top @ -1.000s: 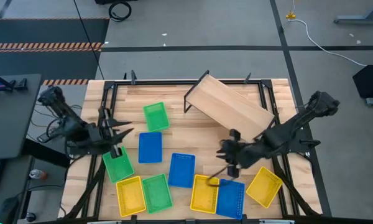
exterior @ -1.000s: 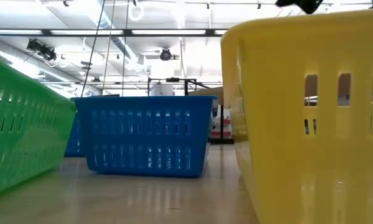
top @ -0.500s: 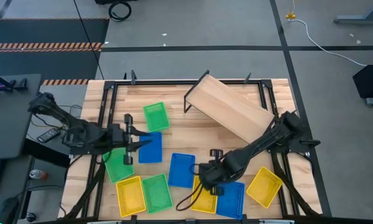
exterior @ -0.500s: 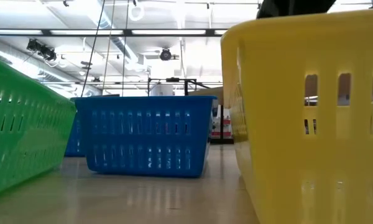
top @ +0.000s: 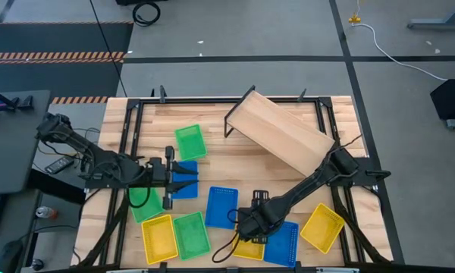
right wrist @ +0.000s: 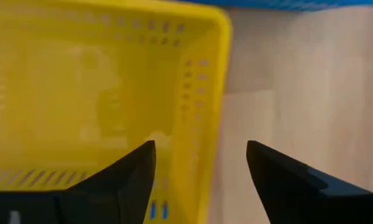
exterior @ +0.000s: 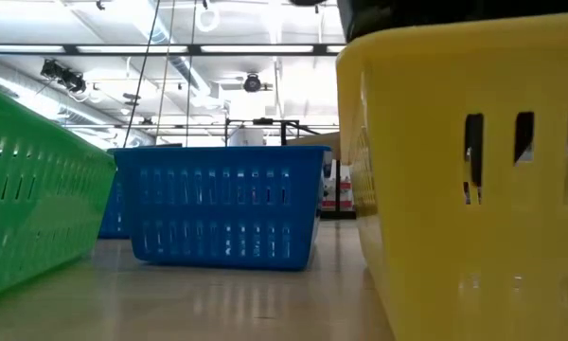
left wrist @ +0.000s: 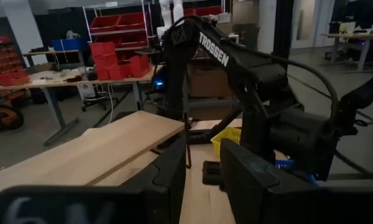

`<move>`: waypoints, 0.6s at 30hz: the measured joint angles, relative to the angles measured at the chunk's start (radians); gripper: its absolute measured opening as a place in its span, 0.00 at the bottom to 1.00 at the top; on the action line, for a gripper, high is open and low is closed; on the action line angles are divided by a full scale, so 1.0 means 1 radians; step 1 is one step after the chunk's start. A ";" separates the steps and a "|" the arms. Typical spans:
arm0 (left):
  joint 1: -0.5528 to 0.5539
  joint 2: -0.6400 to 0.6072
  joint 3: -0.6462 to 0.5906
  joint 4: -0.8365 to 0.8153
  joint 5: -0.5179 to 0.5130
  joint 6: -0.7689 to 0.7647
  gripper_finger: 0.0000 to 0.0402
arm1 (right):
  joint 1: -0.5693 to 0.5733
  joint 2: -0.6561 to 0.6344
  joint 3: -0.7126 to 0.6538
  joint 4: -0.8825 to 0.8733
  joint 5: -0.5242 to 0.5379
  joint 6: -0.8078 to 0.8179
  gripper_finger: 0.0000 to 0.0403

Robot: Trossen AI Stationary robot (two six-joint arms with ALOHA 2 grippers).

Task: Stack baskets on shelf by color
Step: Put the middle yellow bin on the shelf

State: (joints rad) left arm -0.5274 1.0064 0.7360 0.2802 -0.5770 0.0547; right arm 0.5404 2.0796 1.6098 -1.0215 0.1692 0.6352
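My right gripper will next grab the near yellow basket by its side's rim (right wrist: 212,134), so it can stack the basket on the shelf by color.
Several green, blue and yellow baskets lie flat on the table. The tilted wooden shelf (top: 280,130) stands on its legs at the far right. My right gripper (right wrist: 202,165) points down, open, astride one side wall (right wrist: 202,118) of a near yellow basket (top: 245,246). One finger is inside the basket and one outside, and neither touches it. My left gripper (top: 169,178) hovers level, open and empty, at the left edge of a blue basket (top: 185,180), beside a green basket (top: 142,203). It faces the right arm.
More baskets lie around: green (top: 189,142), blue (top: 221,206), yellow (top: 158,236), green (top: 191,233), blue (top: 283,243), yellow (top: 322,226). In the low view a yellow basket (exterior: 464,170) and a green one stand close, with a blue one (exterior: 222,204) beyond. Black frame rails line the table's edges.
My right gripper has swung from near the shelf toward the table's near edge and left, sinking and tipping down over the yellow basket. My left gripper has gone toward the table's right, from over the green basket to the blue basket's edge, rolling as it went.
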 joint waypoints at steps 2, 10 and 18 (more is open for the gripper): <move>0.000 0.009 0.012 0.002 0.000 0.000 0.27 | -0.002 -0.002 -0.015 0.003 0.050 0.006 0.66; -0.004 0.009 0.014 0.006 -0.002 0.002 0.27 | -0.037 -0.003 -0.022 -0.282 0.420 0.187 0.63; -0.004 0.008 0.013 0.006 -0.002 0.002 0.27 | -0.052 -0.006 0.002 -0.457 0.452 0.307 0.62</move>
State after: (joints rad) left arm -0.5312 1.0142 0.7494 0.2863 -0.5785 0.0570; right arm 0.4887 2.0738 1.6123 -1.4786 0.6209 0.9427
